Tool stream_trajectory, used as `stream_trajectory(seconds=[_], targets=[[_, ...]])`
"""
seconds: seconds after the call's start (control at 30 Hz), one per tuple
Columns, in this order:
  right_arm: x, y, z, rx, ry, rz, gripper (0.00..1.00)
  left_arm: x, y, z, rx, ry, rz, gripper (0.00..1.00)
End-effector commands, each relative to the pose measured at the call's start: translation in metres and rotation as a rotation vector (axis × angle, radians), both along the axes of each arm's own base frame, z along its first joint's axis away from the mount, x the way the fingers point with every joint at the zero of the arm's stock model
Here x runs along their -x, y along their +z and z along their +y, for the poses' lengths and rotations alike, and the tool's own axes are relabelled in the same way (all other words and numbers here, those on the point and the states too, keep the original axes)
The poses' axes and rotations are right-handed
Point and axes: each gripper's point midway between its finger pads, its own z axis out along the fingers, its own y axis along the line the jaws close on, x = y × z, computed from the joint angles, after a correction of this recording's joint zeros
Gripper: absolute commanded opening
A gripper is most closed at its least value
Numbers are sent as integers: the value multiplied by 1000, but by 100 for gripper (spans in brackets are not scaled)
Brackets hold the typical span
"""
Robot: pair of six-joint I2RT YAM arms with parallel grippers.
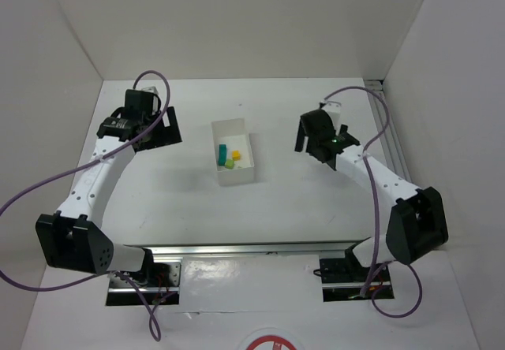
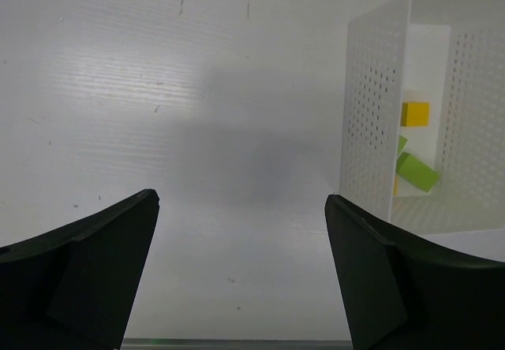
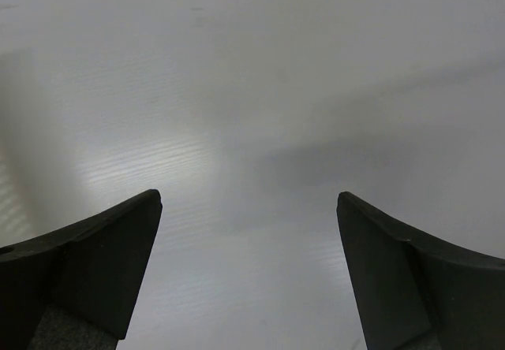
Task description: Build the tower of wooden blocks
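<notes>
The right gripper grabs the tray by its thin side (image 1: 250,143) (image 3: 11,196) next, which leaves the tray's open inside free to spill out the blocks.
Five small wood blocks lie loose inside a white perforated tray (image 1: 247,143) at mid-table: a teal piece (image 1: 222,154), two lime-green ones and two yellow ones. My left gripper (image 1: 164,129) hovers left of the tray, open and empty. In its wrist view the left gripper (image 2: 241,200) faces bare table. The tray wall (image 2: 371,113) stands at the right, with the yellow blocks (image 2: 415,113) and the lime-green blocks (image 2: 417,171) behind it. The teal piece is hidden there. My right gripper (image 1: 306,139) is open to the right of the tray. The right gripper (image 3: 248,196) sees table and, at the left edge, a blurred bit of the tray wall.
White walls enclose the table on the left, back and right. A metal rail (image 1: 252,249) runs along the near edge between the arm bases. Another rail (image 1: 392,141) follows the right wall. Purple cables loop over both arms.
</notes>
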Motion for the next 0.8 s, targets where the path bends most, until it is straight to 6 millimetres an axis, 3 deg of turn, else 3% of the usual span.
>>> stream_trajectory(seconds=[0.0, 0.07, 0.1, 0.13, 0.17, 0.2, 0.23, 0.27, 0.3, 0.33, 0.37, 0.4, 0.5, 0.53, 0.63, 0.7, 0.77], targets=[[-21, 89, 107, -166, 299, -188, 99, 2, 14, 24, -12, 139, -11, 100], [-23, 104, 148, -183, 382, -187, 99, 5, 12, 35, -2, 188, 6, 100], [-31, 113, 176, -181, 433, -177, 99, 9, 9, 45, 24, 240, 12, 100], [-22, 115, 209, -184, 502, -166, 99, 12, 10, 50, 40, 262, 6, 100], [-30, 116, 234, -182, 530, -155, 99, 18, 9, 65, 47, 344, 11, 100], [-27, 97, 247, -164, 552, -117, 99, 20, 8, 70, 53, 368, 19, 100], [-25, 112, 271, -189, 595, -137, 99, 22, 11, 77, 54, 399, 7, 100], [-25, 110, 287, -199, 620, -133, 98, 27, 14, 84, 48, 435, -1, 100], [-28, 89, 299, -176, 631, -92, 95, 31, 17, 93, 55, 474, -5, 100], [-27, 99, 315, -190, 653, -111, 89, 35, 24, 96, 58, 484, -31, 100], [-30, 94, 322, -204, 654, -102, 85, 37, 29, 99, 59, 493, -47, 100], [-30, 77, 334, -196, 670, -74, 83, 40, 33, 103, 51, 510, -62, 100], [-35, 69, 350, -219, 654, -59, 83, 46, 49, 111, 28, 530, -106, 100], [-37, 57, 356, -218, 652, -34, 83, 45, 54, 111, 29, 530, -119, 100], [-38, 31, 362, -207, 652, 15, 82, 43, 54, 104, 56, 505, -116, 100], [-37, 20, 364, -210, 651, 37, 73, 41, 51, 101, 72, 489, -105, 100], [-38, 10, 368, -216, 650, 51, 70, 42, 46, 99, 78, 484, -92, 100]])
